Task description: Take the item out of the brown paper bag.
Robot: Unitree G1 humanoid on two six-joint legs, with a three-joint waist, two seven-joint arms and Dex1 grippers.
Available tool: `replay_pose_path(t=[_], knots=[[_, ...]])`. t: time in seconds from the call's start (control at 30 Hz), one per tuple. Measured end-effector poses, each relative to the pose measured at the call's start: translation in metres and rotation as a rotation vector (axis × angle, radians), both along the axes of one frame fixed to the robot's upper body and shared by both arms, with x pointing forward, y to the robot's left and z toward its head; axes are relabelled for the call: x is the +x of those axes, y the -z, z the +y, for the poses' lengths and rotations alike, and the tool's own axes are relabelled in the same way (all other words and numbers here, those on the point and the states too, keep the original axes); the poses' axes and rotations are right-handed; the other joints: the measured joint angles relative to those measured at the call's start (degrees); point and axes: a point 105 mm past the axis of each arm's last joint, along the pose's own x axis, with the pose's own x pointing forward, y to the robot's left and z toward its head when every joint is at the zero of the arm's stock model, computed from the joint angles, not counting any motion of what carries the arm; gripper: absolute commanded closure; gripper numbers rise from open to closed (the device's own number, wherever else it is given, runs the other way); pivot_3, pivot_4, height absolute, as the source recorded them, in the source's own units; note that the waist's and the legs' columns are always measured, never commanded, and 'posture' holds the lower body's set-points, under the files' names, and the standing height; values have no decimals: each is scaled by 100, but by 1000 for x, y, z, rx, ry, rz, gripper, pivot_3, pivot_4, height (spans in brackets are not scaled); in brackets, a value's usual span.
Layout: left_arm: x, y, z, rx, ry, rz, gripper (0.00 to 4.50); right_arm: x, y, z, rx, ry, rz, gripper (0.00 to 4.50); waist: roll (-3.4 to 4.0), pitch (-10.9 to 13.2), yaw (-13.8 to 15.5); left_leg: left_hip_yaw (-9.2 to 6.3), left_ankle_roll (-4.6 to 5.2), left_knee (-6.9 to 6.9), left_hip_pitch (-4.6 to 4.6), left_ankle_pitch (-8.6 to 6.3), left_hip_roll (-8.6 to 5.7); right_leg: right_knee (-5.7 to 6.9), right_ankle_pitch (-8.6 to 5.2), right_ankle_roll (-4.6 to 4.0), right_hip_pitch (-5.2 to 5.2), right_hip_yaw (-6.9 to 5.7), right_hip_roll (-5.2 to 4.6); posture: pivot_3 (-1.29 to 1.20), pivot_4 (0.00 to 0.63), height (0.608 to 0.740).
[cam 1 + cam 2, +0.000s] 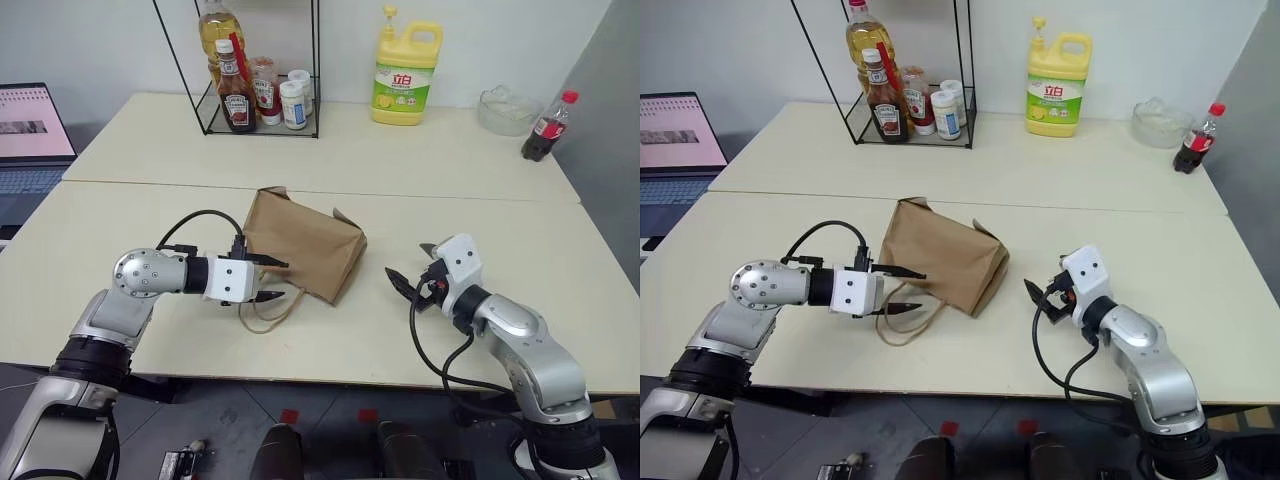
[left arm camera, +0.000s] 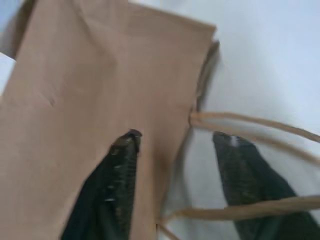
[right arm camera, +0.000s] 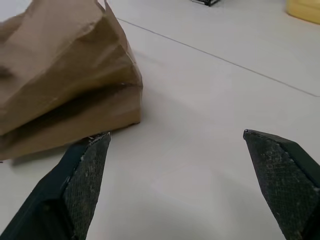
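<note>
The bag's creased paper body is wider than my open fingers. My left gripper should grab the bag next by its thin cord handle (image 1: pixel 288 313) (image 2: pixel 245 209).
The brown paper bag (image 1: pixel 305 245) lies creased on its side on the cream table (image 1: pixel 150 215). Its cord handles (image 1: pixel 270 312) loop out toward the front edge. The item is hidden. My left gripper (image 1: pixel 270 280) reaches in from the left at the bag's near end and is open. It straddles the bag's edge, with one finger (image 2: pixel 117 175) over the paper and the other (image 2: pixel 245 170) between the handle cords (image 2: pixel 250 122). My right gripper (image 1: pixel 412 265) hovers open to the right of the bag, a short gap from it, with nothing between its fingertips (image 3: pixel 85 170).
At the back of the table stand a black wire rack (image 1: pixel 255 95) of sauce bottles, a yellow detergent jug (image 1: pixel 407 75), a glass bowl (image 1: pixel 508 108) and a cola bottle (image 1: pixel 548 128). An open laptop (image 1: pixel 30 135) sits at the far left.
</note>
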Motion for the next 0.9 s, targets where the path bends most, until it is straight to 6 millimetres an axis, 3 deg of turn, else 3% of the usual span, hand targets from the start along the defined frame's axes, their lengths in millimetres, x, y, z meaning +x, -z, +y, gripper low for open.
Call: replay_pose_path(t=[0.13,0.43,0.7,0.9], knots=[[-2,-9,-9,-74,-44,102,4444,-5,1,2,-56,-72,-5,0,0,0,-5,-1,1,3,1,0,0,0,0,0,2,-1,0,0,150,740],[13,-34,-38,-307,-150,269,4479,-27,6,10,-317,-382,-135,0,0,1,9,-3,7,51,-6,-4,-1,6,0,2,13,-3,2,0,150,740],[30,-54,-64,-466,-204,344,4479,-34,22,49,-563,-681,-448,0,-1,1,9,-4,6,67,-6,-3,-2,11,4,9,15,-2,2,0,150,740],[41,-60,-63,-527,-264,371,4479,-31,22,96,-610,-793,-711,0,-1,1,-9,-4,-7,68,-5,4,-1,17,5,7,14,-2,1,0,150,740]])
